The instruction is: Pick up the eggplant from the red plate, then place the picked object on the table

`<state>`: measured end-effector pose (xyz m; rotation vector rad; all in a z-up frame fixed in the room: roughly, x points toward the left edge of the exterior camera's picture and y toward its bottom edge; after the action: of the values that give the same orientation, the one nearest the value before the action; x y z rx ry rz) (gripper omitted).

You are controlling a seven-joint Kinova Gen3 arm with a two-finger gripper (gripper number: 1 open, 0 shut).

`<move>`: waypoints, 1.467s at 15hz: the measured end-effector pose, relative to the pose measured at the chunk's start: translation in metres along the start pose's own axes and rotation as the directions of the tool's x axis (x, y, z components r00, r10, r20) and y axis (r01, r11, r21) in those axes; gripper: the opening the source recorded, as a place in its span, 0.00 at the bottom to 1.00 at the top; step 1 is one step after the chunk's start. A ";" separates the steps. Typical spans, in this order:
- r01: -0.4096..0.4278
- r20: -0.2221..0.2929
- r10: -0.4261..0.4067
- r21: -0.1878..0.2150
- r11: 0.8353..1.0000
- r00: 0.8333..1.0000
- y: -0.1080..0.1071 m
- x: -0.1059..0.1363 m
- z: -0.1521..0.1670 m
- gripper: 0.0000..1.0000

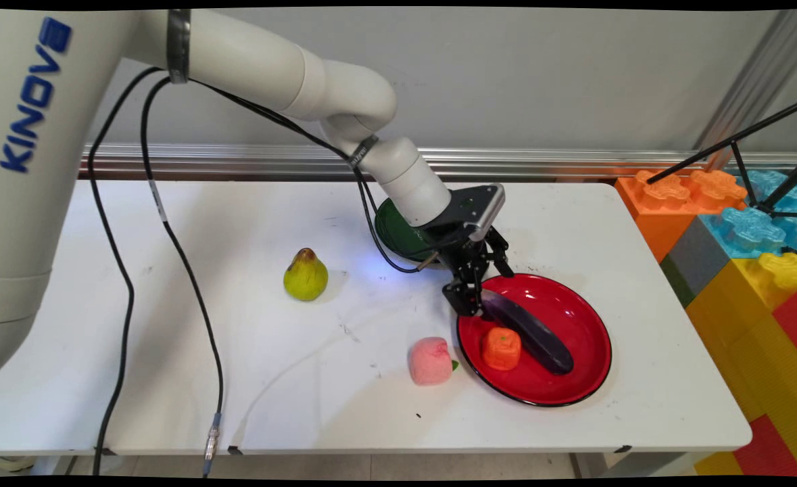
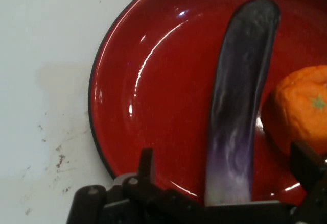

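Note:
My gripper grabs the eggplant by its pale stem end (image 1: pixel 491 302) next, where both sides are open, since the orange fruit (image 1: pixel 501 348) crowds the eggplant's middle.
A long dark purple eggplant (image 1: pixel 530 331) lies across the red plate (image 1: pixel 574 308), with an orange fruit (image 1: pixel 501 348) beside it on the same plate. My gripper (image 1: pixel 482 292) is low over the plate's far-left rim, straddling the eggplant's stem end. In the hand view the eggplant (image 2: pixel 237 106) runs up between the fingers, and my gripper (image 2: pixel 226 169) is open, with a gap showing on each side of it. The orange fruit (image 2: pixel 301 109) sits at the left on the red plate (image 2: pixel 153 96).
A green-yellow pear (image 1: pixel 305 275) stands at mid-table. A pink peach (image 1: pixel 430 360) lies just left of the plate. A dark green bowl (image 1: pixel 398 233) is partly hidden behind the wrist. Big coloured blocks (image 1: pixel 743 257) and a tripod (image 1: pixel 763 162) stand at the right.

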<state>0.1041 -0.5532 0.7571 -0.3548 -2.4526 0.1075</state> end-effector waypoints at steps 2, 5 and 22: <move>-0.007 0.003 0.007 -0.001 1.000 1.000 -0.001 -0.001 0.004 1.00; -0.014 0.006 0.014 0.000 1.000 1.000 -0.002 -0.002 0.008 1.00; -0.022 -0.014 0.022 -0.004 1.000 1.000 -0.002 0.011 0.004 0.00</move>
<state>0.0923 -0.5519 0.7609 -0.3824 -2.4363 0.1094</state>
